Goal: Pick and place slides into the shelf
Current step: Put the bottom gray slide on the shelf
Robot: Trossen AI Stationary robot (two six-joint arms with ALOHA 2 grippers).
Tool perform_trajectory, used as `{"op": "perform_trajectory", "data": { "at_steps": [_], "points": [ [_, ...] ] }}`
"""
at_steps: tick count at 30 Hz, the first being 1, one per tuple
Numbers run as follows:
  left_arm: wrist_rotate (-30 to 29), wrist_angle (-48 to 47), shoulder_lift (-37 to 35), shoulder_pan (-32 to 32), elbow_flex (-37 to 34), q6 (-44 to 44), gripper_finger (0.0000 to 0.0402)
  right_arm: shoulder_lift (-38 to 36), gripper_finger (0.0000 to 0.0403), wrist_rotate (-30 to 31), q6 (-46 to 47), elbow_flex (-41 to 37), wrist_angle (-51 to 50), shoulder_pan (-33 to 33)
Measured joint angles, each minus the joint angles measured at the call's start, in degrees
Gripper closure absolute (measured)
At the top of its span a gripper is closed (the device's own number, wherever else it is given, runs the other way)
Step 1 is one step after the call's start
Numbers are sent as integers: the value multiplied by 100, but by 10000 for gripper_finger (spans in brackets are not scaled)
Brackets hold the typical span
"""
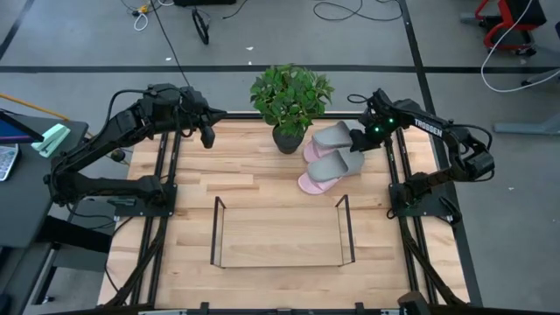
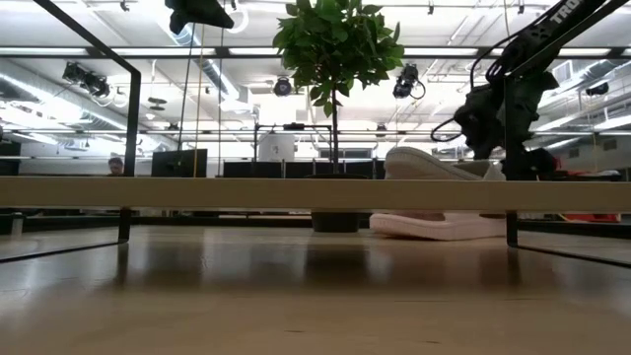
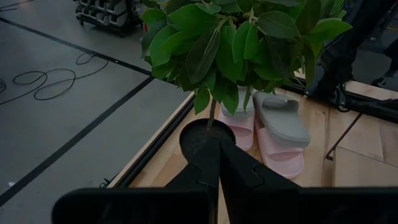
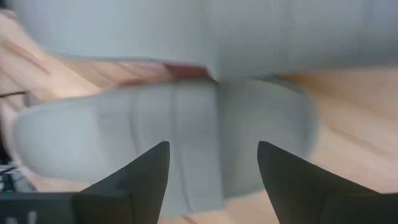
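Note:
My right gripper's fingers are still short of the strap edge (image 4: 217, 140), so it is too early to close. It should move about 5 cm across toward the strap edge first, then close on the nearer grey slide (image 4: 168, 134).
Two grey slides lie on top of two pale pink slides at the table's far right, beside a potted plant: grey slide (image 1: 332, 136) and grey slide (image 1: 336, 164), with a pink slide (image 1: 311, 183) showing under the nearer one. My right gripper (image 1: 363, 138) is open and hangs just over their right ends. In the right wrist view its fingers (image 4: 211, 146) stand over one grey slide (image 4: 186, 124); whether they touch it, I cannot tell. My left gripper (image 1: 208, 136) is shut and held up at the far left edge. The black wire shelf (image 1: 280, 229) stands on the table's near middle.
A potted plant (image 1: 290, 96) stands at the far edge, just left of the slides. Black rails (image 1: 166, 201) edge the table on both sides. Bare wood lies between the shelf and the slides and to the shelf's left.

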Motion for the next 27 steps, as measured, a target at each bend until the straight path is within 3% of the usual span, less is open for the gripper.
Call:
{"op": "perform_trajectory", "data": {
  "at_steps": [5,16,27],
  "points": [
    [-2,-2,-1,0,0,-116,377,0,141,-274,141,7,482,0],
    [0,0,0,0,0,-111,389,0,93,-33,149,9,522,46],
    [-1,0,0,0,0,-98,377,-9,89,-144,383,-675,1023,400]
  ]
}}
